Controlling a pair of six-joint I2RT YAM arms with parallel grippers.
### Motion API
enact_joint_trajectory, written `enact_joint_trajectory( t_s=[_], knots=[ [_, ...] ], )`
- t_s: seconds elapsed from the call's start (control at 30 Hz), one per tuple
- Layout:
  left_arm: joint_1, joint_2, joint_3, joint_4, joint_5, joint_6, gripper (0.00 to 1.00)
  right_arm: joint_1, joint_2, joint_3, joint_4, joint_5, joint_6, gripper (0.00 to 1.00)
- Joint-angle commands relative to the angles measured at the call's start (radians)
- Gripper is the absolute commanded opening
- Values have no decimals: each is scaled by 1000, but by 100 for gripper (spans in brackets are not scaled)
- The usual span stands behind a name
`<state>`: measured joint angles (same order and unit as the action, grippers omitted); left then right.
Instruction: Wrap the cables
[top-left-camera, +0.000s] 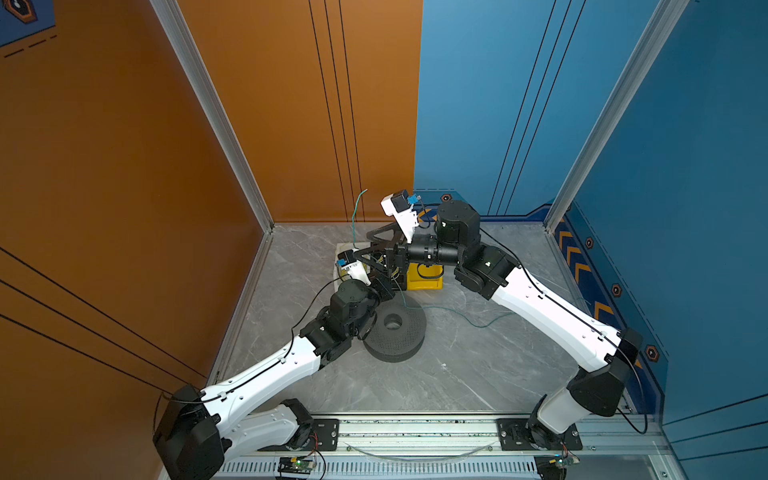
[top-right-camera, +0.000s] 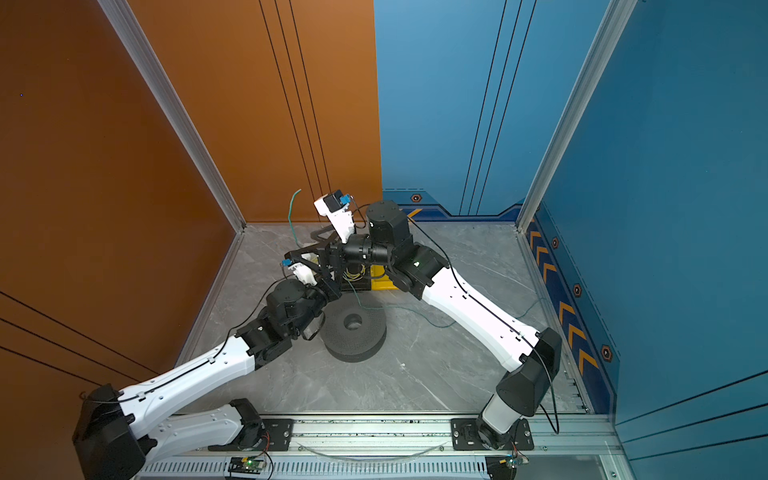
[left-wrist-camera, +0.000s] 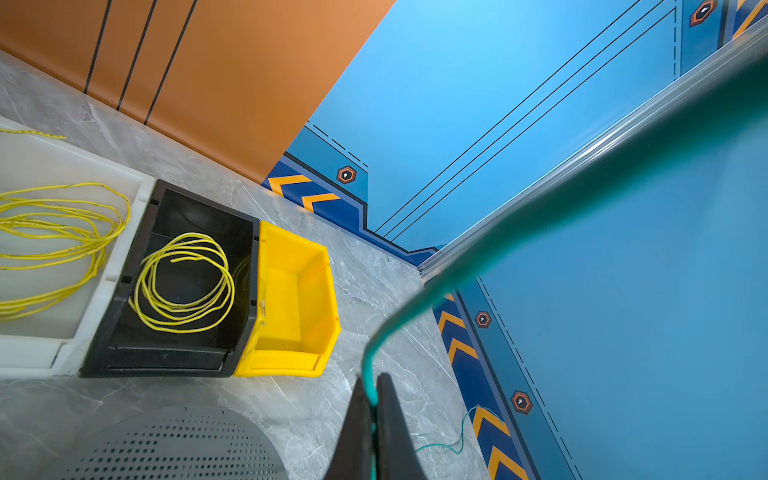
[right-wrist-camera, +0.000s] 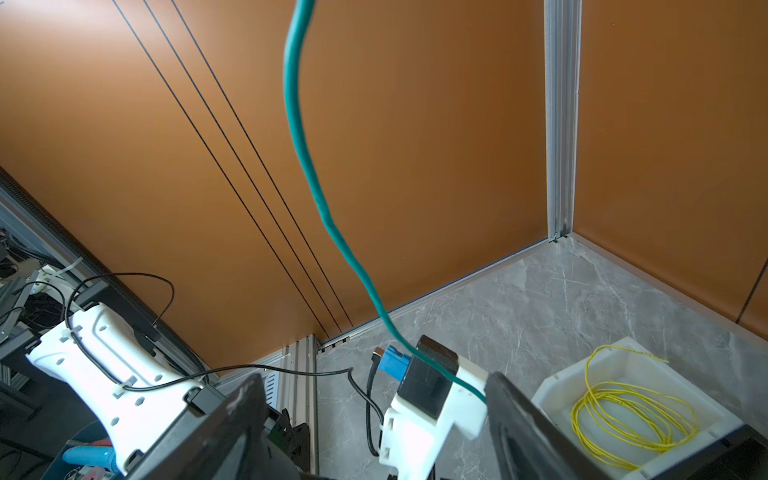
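Note:
My right gripper grabs the cable (top-left-camera: 354, 214) near its rising loose end next, since the cable's tip stays free to wrap onto the spool (top-left-camera: 395, 332).
The cable, a thin teal-green wire (top-left-camera: 354, 220), rises in front of the orange wall in both top views (top-right-camera: 291, 216). Further along, it crosses the grey perforated spool (top-left-camera: 395, 332) and trails over the table on the right (top-left-camera: 469, 320). My left gripper (left-wrist-camera: 374, 399) is shut on the wire (left-wrist-camera: 623, 174) just beyond the spool's far edge (left-wrist-camera: 178, 449). My right gripper (right-wrist-camera: 374, 399) stands wide open around the left wrist camera housing (right-wrist-camera: 432, 399). The wire (right-wrist-camera: 299, 137) runs past one of its fingers (right-wrist-camera: 519, 419) without being clamped.
Behind the spool a white tray (left-wrist-camera: 137, 183), a black bin (left-wrist-camera: 120, 307) and a yellow bin (left-wrist-camera: 299, 291) stand in a row. Yellow wire coils (left-wrist-camera: 187, 282) lie in the tray and the black bin. Orange and blue walls close the back and sides.

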<state>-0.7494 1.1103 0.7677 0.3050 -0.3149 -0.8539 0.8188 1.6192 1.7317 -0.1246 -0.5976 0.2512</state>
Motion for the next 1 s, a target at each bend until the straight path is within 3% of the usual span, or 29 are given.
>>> enact_joint_trajectory(
  t_s=[0.0,0.17,0.53,0.63,0.7,0.83,0.97],
  knots=[
    [-9,-23,-15,-12,-6,-4,0,6,20,20,44,35,-65,78],
    [-17,-23,-16,-26,0,-7,0,13,70,57,52,15,-66,68],
    [-27,-24,-24,-44,-6,-13,0,21,113,105,74,-18,-50,32],
    [-27,-22,-24,-51,-9,-14,0,21,124,132,49,0,-39,12],
    [-26,-21,-23,-52,-6,-17,0,20,126,137,42,4,-40,11],
    [-26,-18,-21,-55,-2,-20,0,19,126,141,32,7,-41,0],
    [-27,-15,-17,-56,1,-20,0,17,127,142,29,1,-38,0]
  ],
)
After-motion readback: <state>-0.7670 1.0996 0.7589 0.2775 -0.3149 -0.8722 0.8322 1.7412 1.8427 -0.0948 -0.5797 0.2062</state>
